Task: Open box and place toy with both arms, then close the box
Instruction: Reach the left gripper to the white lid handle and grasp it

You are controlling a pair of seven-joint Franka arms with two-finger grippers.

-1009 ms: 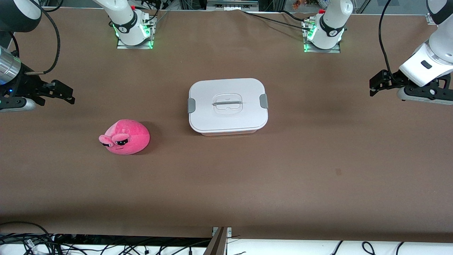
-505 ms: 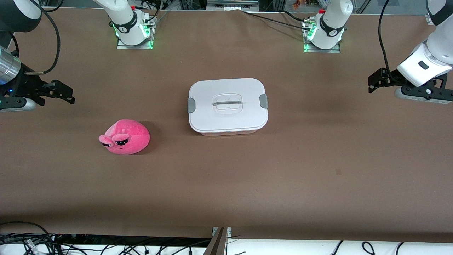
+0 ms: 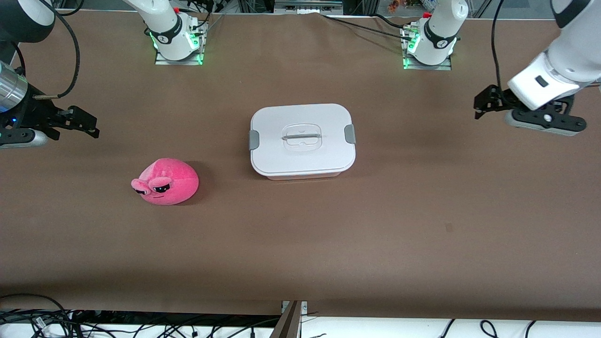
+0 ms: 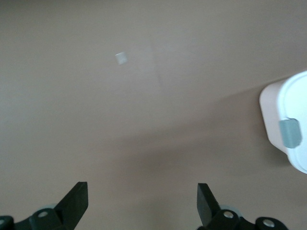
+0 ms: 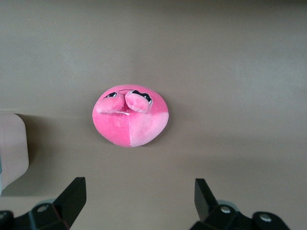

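The left gripper will next open the box for the toy (image 3: 165,182), grabbing the white lid by its handle (image 3: 302,136).
The box (image 3: 302,141) stands in the middle of the table with its white lid on and both grey clips down; its pale pink edge and one clip show in the left wrist view (image 4: 292,120). The hot-pink toy (image 3: 165,182) lies toward the right arm's end, a little nearer to the front camera than the box, and shows in the right wrist view (image 5: 132,117). My left gripper (image 3: 481,102) is open and empty above the table at the left arm's end (image 4: 141,199). My right gripper (image 3: 91,124) is open and empty above the table at the right arm's end (image 5: 139,194).
The brown table (image 3: 300,244) has the two arm bases (image 3: 176,42) (image 3: 429,44) along the edge farthest from the front camera. Cables (image 3: 141,324) hang along the nearest edge. A small pale mark (image 4: 121,58) lies on the tabletop.
My left gripper has moved toward the box and a little toward the arm bases. The right arm, the box and the toy have not moved.
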